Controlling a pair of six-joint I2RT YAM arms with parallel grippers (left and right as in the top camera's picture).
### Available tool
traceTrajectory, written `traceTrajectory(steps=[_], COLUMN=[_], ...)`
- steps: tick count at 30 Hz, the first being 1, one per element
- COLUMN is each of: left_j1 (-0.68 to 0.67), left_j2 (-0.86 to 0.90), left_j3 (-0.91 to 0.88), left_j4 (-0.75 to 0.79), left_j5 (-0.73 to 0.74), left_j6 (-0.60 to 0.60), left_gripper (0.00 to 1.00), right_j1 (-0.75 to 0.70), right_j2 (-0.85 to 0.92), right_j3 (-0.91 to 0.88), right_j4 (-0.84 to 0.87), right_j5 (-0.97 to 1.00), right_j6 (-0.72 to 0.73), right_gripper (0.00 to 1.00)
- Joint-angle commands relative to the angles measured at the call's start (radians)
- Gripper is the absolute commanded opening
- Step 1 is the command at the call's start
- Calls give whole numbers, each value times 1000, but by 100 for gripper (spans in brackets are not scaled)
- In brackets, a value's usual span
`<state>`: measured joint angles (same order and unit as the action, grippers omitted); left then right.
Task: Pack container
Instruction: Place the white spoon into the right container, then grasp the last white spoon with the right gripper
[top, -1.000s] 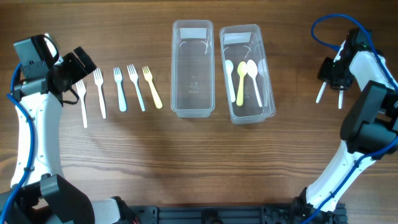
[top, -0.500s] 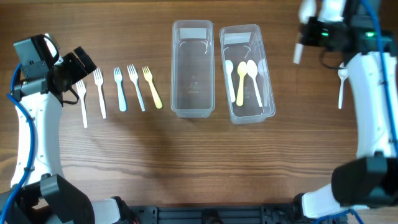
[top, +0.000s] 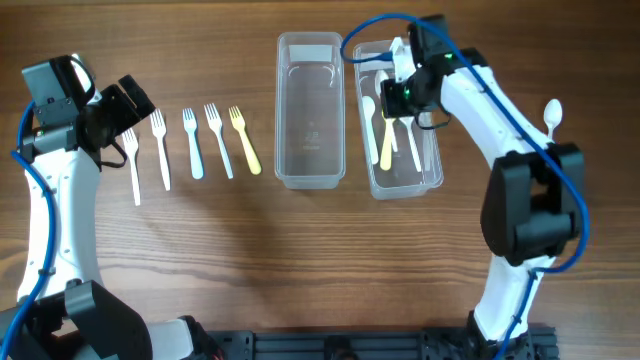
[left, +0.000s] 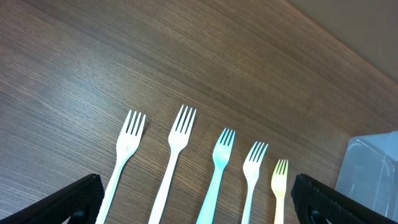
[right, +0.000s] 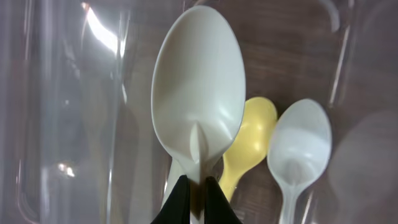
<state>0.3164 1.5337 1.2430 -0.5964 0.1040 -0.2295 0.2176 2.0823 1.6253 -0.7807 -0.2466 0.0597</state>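
Observation:
The white spoon's bowl (top: 381, 77) (right: 199, 81) hangs inside the spoon container's sides and the white spoon would come to rest inside, so it is time for my right gripper to open.
My right gripper (right: 198, 198) is shut on the handle of a white spoon (right: 199, 99), bowl pointing away. It hangs over the right clear container (top: 436, 150), where a yellow spoon (right: 254, 140) and a translucent white spoon (right: 300, 146) lie. In the overhead view the right gripper (top: 400, 92) is above that container's far half. The left clear container (top: 310, 42) holds nothing. Several forks lie in a row at the left: white (left: 127, 146), white (left: 177, 140), blue (left: 219, 162), white (left: 252, 171), yellow (left: 278, 186). My left gripper (left: 198, 204) stands open above them.
One more white spoon (top: 551, 115) lies on the wood table at the far right, behind the right arm's elbow. The two containers stand side by side at the table's back middle. A corner of the left container (left: 373, 168) shows in the left wrist view.
The right arm has swung from the table's far right to above the right container, carrying the white spoon. One spoon stayed behind on the table. The left arm has not moved.

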Motion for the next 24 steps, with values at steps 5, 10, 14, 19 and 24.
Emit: traceTrajectory(steps=[5, 10, 14, 19, 24], left_j1=[5, 5, 5, 5, 5], left_j2=[1, 1, 1, 1, 1], left_j3=[19, 19, 19, 19, 19], left_j4=[1, 1, 1, 1, 1], left_j5=[18, 18, 18, 18, 18], left_j6=[17, 17, 17, 16, 16], left_gripper=[100, 100, 100, 100, 100], right_j1=[-6, -58, -159, -404, -575], right_j2=[-50, -228, -309, -263, -88], right_j3=[14, 31, 31, 2, 0], right_j4=[3, 37, 51, 67, 43], right_j5=[16, 238, 451, 409, 256], right_j6=[54, 27, -14, -41, -64], right_gripper=[27, 64, 63, 69, 65])
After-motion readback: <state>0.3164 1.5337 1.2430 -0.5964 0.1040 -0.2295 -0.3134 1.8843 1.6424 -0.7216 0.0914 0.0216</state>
